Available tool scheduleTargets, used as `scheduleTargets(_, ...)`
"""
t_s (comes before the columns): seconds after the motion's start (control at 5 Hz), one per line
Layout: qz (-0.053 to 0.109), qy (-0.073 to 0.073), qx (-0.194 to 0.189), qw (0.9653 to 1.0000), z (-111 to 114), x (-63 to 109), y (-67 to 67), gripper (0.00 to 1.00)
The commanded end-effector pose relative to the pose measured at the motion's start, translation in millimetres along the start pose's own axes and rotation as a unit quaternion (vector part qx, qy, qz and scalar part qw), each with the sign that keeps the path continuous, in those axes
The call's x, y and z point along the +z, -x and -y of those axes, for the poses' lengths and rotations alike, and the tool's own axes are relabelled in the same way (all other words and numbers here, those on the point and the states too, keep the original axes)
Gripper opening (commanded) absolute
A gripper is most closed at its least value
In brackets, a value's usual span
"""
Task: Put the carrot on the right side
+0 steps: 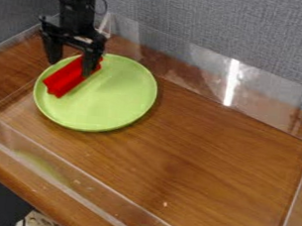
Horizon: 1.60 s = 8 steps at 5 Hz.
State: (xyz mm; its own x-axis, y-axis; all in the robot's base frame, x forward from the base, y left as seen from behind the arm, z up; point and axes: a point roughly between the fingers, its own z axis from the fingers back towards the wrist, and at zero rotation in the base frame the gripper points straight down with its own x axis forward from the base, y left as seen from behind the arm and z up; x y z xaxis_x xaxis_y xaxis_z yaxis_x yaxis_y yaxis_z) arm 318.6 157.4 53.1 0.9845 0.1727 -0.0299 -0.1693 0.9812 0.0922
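Note:
My gripper should next pick up the carrot by its middle [72,75], so that it can carry the carrot off the lime-green plate [115,102] to the right side of the table.
The carrot [70,75] is a bright red blocky bar lying on the left part of the round lime-green plate [115,102], which sits at the back left of the wooden table. My black gripper [73,57] hangs straight down over the carrot's far end. Its fingers [50,45] are spread open on either side of that end, with nothing held between them. The far tip of the carrot is partly hidden behind the fingers.
Clear acrylic walls [210,70] ring the wooden tabletop [203,159] on all sides. The right half of the table is bare wood. A grey fabric backdrop stands behind the rear wall.

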Motion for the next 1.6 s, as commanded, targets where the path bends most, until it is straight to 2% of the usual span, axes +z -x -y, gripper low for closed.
scheduleTargets(0.0,0.029,-0.009,-0.036,0.9989,5,8.1,-17.4,1.0)
scheduleTargets(0.2,0.019,-0.007,-0.011,0.9997,5,0.3,-21.5,1.0)
scheduleTargets(0.4,0.012,-0.006,0.015,0.9998,4,-5.2,-25.9,0.0)
scheduleTargets(0.6,0.013,-0.004,0.032,0.9994,3,-3.8,-28.7,0.0)
scheduleTargets(1.0,0.017,0.005,0.053,0.9984,3,-5.8,-21.7,0.0)
scheduleTargets(1.4,0.025,0.01,-0.009,0.9996,-5,-12.1,-13.3,0.0)
